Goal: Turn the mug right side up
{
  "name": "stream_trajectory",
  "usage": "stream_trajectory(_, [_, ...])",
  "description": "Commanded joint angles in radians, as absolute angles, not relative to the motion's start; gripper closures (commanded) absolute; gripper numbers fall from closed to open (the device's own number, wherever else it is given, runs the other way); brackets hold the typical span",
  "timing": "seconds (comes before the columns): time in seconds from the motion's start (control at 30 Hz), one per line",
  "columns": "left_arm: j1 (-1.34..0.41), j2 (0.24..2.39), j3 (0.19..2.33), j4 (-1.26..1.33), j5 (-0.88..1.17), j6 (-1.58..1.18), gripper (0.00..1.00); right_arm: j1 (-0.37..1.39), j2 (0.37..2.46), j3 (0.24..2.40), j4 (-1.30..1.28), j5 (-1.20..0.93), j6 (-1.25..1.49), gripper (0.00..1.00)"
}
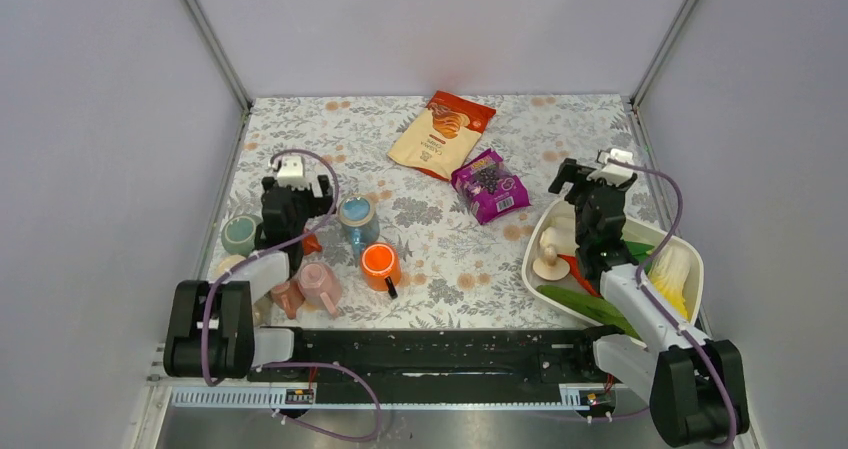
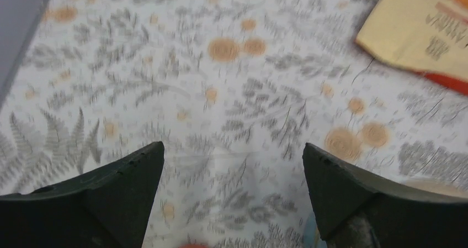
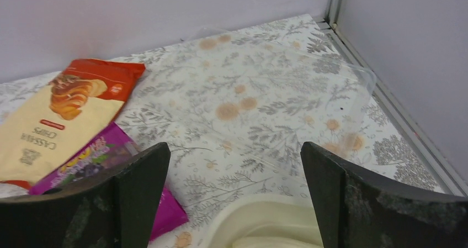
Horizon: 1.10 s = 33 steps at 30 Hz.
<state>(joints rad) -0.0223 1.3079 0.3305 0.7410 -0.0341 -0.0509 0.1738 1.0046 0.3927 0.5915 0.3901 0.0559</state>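
The blue mug should be grabbed by its handle (image 1: 357, 242) next, with my left gripper. The mug's body then stays free for my right gripper to turn it upright.
Several mugs stand in a cluster at the left of the table. A blue mug (image 1: 357, 219) shows a flat closed top, apparently upside down. An orange mug (image 1: 380, 265) with a black handle stands mouth up. A green mug (image 1: 238, 234), a pink mug (image 1: 320, 283) and a cream mug (image 1: 228, 266) are around my left arm. My left gripper (image 1: 305, 207) is open and empty, just left of the blue mug; in the left wrist view (image 2: 232, 154) only tablecloth lies between its fingers. My right gripper (image 1: 585, 194) is open and empty over the white basin's far rim.
A white basin (image 1: 690, 299) at the right holds vegetables; its rim shows in the right wrist view (image 3: 248, 215). A chips bag (image 1: 440, 134) and a purple snack bag (image 1: 489, 184) lie at the back middle. Walls enclose the table.
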Motion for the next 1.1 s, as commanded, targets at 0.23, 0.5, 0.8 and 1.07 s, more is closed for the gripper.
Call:
stream_trajectory(0.23, [-0.070,1.097,0.939,-0.455,0.262,-0.041,0.08,0.189,1.051,0.695,0.013,0.172,0.222,0.01])
stream_trajectory(0.5, [-0.271,1.163,1.026,-0.812,0.161,-0.013,0.19,0.201,1.064,0.684,0.033,0.143,0.238,0.01])
stream_trajectory(0.8, [-0.367,1.245,0.996,-0.820,0.110,-0.025,0.22,0.201,1.061,0.659,0.066,0.167,0.244,0.01])
stream_trajectory(1.07, [-0.363,1.361,1.031,-0.727,0.039,-0.031,0.32,0.201,1.064,0.654,0.071,0.164,0.252,0.01])
